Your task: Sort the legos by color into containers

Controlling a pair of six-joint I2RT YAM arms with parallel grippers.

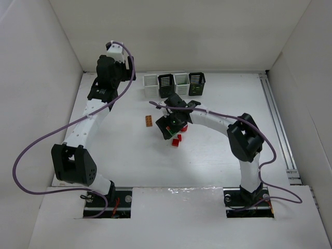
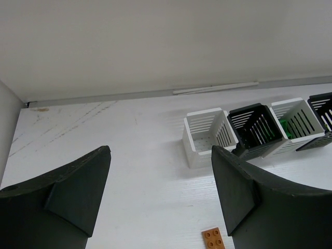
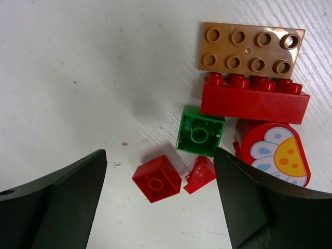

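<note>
The green brick [image 1: 172,132] [image 3: 200,132] lies below and beyond the fingertips, so closing now would miss the brick. My right gripper lowers toward the brick next, then closes on it.
My right gripper [image 1: 169,125] hangs open over a cluster of legos [image 1: 177,140] at mid-table. In the right wrist view its open jaws [image 3: 160,155] straddle a small red brick [image 3: 156,178]. Beside that brick are a red curved piece [image 3: 200,174], a green brick [image 3: 200,132], a long red brick [image 3: 254,99], an orange plate [image 3: 250,50] and a red round piece with a flower print [image 3: 275,153]. Another orange plate [image 1: 149,121] lies apart to the left and shows in the left wrist view [image 2: 214,239]. My left gripper [image 2: 160,150] is open and empty, raised at the back left [image 1: 122,78].
Four slatted bins stand in a row at the back: white [image 1: 150,84], black [image 1: 166,84], white [image 1: 181,83], black [image 1: 196,83]. In the left wrist view the second white bin [image 2: 295,111] holds something green [image 2: 284,127]. White walls enclose the table.
</note>
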